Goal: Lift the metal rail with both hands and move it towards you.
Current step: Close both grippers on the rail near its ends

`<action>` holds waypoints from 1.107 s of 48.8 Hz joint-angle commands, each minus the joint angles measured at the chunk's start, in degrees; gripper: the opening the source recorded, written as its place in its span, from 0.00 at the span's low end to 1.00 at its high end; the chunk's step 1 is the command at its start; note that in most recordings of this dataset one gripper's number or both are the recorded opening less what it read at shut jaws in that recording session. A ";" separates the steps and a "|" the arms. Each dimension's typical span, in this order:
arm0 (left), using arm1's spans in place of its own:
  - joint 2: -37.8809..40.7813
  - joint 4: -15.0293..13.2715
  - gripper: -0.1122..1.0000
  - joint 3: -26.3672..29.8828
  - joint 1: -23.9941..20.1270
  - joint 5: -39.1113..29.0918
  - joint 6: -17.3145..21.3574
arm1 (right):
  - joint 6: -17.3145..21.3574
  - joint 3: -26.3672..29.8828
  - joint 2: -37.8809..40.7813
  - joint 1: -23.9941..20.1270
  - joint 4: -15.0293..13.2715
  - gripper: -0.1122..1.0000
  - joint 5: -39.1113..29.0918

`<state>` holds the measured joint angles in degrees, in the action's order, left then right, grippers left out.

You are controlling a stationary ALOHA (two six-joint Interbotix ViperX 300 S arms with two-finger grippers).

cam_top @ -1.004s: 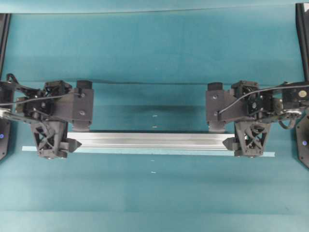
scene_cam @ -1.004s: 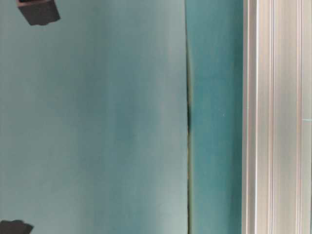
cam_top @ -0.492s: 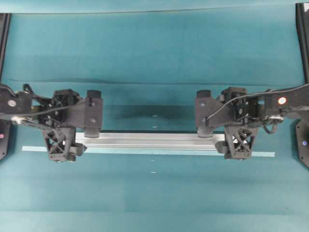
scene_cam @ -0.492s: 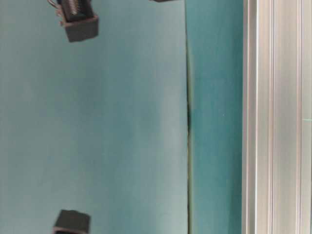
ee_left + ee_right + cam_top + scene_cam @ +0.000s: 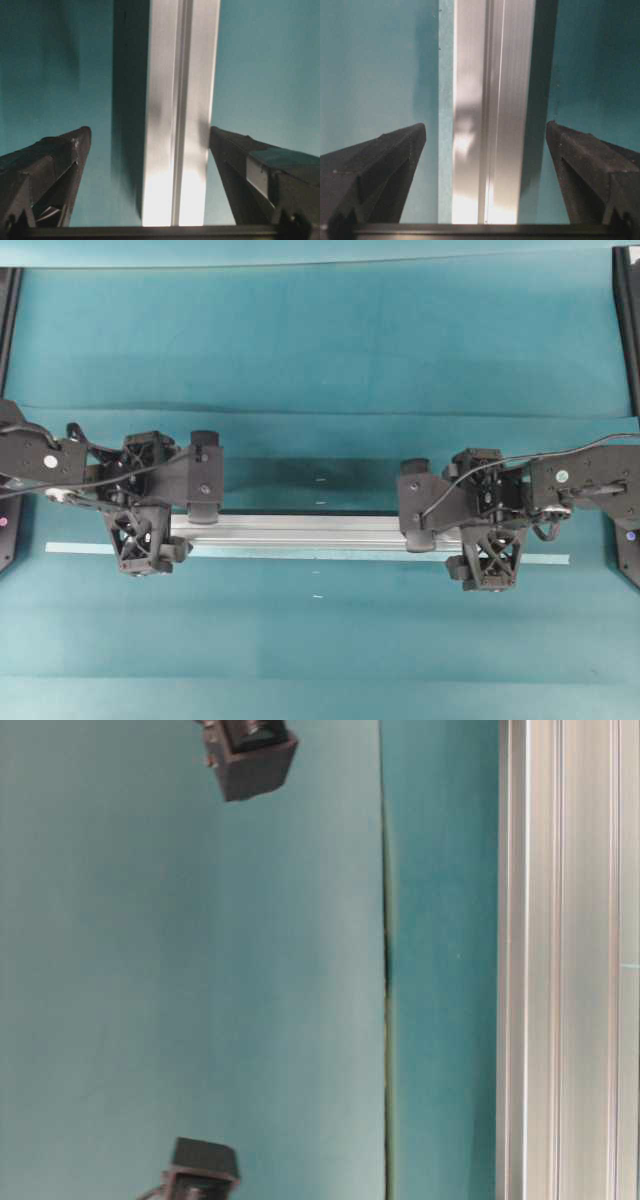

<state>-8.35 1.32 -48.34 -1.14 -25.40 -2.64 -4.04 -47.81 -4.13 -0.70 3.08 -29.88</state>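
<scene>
I need to lift the metal rail with both hands, so my left gripper should next grab it by one end (image 5: 200,530) (image 5: 175,175).
The metal rail (image 5: 315,530) lies flat on the teal mat, running left to right. My left gripper (image 5: 165,530) is over the rail's left end and my right gripper (image 5: 470,537) over its right end. In the left wrist view the rail (image 5: 180,100) runs between the spread black fingers (image 5: 50,165) of the left gripper (image 5: 150,131), close to the right-hand one. In the right wrist view the rail (image 5: 492,75) sits midway in the right gripper (image 5: 486,126), with gaps to both fingers (image 5: 380,165). Both grippers are open and hold nothing.
A thin pale-teal tape strip (image 5: 540,559) lies just in front of the rail and sticks out past both ends. A seam (image 5: 387,970) crosses the mat behind the rail. Black arm bases (image 5: 625,540) stand at the left and right edges.
Both grippers have slid inward from the rail's tips to straddle its ends. The rail has not moved.
</scene>
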 commanded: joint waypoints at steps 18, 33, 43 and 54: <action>2.81 0.18 0.99 -0.35 0.09 3.43 -0.18 | 0.18 -0.79 2.29 0.97 0.18 1.00 5.27; 3.25 0.18 0.99 -2.20 0.00 5.01 -0.18 | 0.09 -0.79 2.99 1.14 0.18 1.00 5.62; 3.34 0.18 0.99 -2.20 -0.09 5.27 -0.18 | 0.26 -0.88 3.34 1.14 0.18 1.00 6.77; 3.52 0.18 0.98 -1.93 -0.09 6.33 -0.26 | 1.05 -0.62 3.52 1.14 0.18 1.00 6.59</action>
<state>-4.75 1.32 -50.89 -1.14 -19.69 -2.72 -3.25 -48.87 -0.97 0.44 2.99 -23.47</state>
